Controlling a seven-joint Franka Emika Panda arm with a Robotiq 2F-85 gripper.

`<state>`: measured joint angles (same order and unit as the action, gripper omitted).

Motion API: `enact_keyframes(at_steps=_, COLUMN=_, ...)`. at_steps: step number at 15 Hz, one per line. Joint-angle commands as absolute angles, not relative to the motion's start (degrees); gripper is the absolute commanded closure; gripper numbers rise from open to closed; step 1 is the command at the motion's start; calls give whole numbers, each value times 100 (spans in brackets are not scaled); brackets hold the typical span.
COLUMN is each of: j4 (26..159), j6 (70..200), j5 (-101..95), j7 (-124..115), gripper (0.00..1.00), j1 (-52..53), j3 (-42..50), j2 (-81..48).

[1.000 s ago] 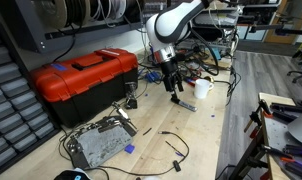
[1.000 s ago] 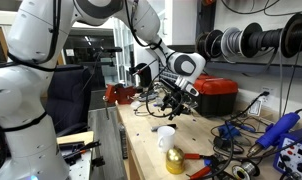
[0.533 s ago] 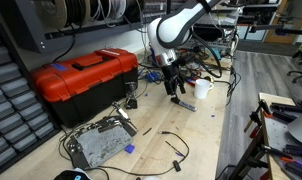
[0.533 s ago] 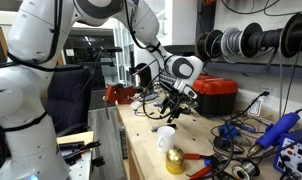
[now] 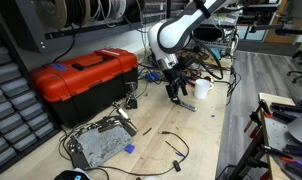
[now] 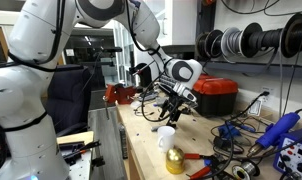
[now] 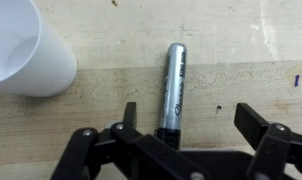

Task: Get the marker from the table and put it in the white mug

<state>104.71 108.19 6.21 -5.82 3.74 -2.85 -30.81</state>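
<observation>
The gripper's open fingers hover above the table, higher than the marker's sides, so my gripper lowers before closing on the marker (image 7: pixel 172 88).
A silver-grey marker (image 7: pixel 172 88) lies flat on the light-wood table (image 7: pixel 241 40), pointing away from me in the wrist view. My gripper (image 7: pixel 189 125) is open and straddles the marker's near end, the marker lying close to the left finger. The white mug (image 7: pixel 23 50) stands upright to the marker's left. In both exterior views the gripper (image 5: pixel 176 92) (image 6: pixel 167 108) hangs low over the table beside the mug (image 5: pixel 203 88) (image 6: pixel 166 137). The marker is plainly visible there.
A red toolbox (image 5: pixel 83 82) stands at the back of the table. A grey metal unit with cables (image 5: pixel 99 145) lies nearer the front edge. Tangled cables (image 5: pixel 216 62) sit behind the mug. A yellow object (image 6: pixel 175 160) stands next to the mug.
The gripper has dropped a little lower toward the table beside the mug. Nothing else moved.
</observation>
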Motion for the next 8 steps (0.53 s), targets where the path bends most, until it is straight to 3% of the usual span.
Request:
enact_keyframes(at_steps=1, j4=10427, j6=10848, j5=479, j7=-826, gripper=0, j1=494, j3=-204, j2=-3187)
enact_keyframes(at_steps=8, j4=10438, j6=10929, j5=502, j7=-782, gripper=0, j1=517, j3=-225, j2=-3285)
